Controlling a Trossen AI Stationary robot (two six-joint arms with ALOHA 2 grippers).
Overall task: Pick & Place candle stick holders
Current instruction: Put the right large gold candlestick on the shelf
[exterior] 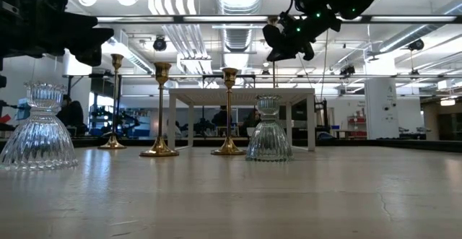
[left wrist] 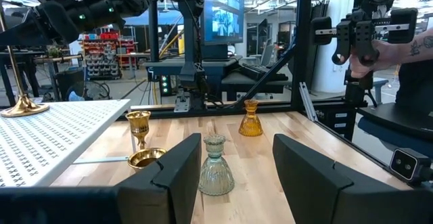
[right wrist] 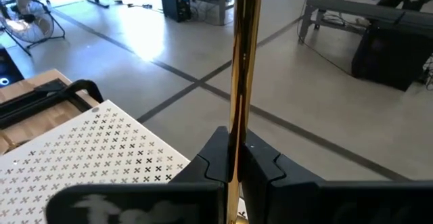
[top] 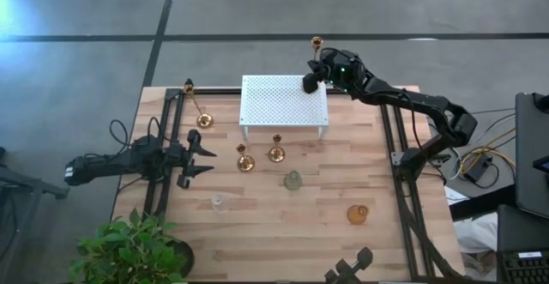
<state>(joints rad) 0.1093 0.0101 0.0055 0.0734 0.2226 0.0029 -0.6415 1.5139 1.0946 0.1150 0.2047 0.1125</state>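
Observation:
The round base of the tall holder [top: 316, 41] meets the white stand's top [top: 297, 99], so it is time for my right gripper to open now; the holder would stand there.
My right gripper [top: 313, 80] is shut on a tall brass candle stick holder [top: 316, 41] at the far right corner of the white perforated stand [top: 283, 102]. A second tall brass one [top: 196, 105] stands on its round base at the far left of the table. Two short brass holders [top: 245, 160] [top: 276, 151] stand in front of the stand. A grey-green glass holder [top: 293, 180], a clear one [top: 218, 202] and an amber one [top: 358, 214] stand nearer. My left gripper [top: 206, 158] waits open and level at the table's left side. My right gripper pinches the tall holder's thin stem [right wrist: 238, 116] between its two fingers, well above the base. The fingers slant down from the table's right side and lie across the stem. The holder is upright; its round base [left wrist: 24, 107] is at the stand's top, touching or just above, I cannot tell.
A potted plant [top: 129, 250] sits at the near left corner. Black rails [top: 403, 190] run along both sides of the table. A person's arm with a hand-held gripper [left wrist: 365, 34] shows at the table's near side.

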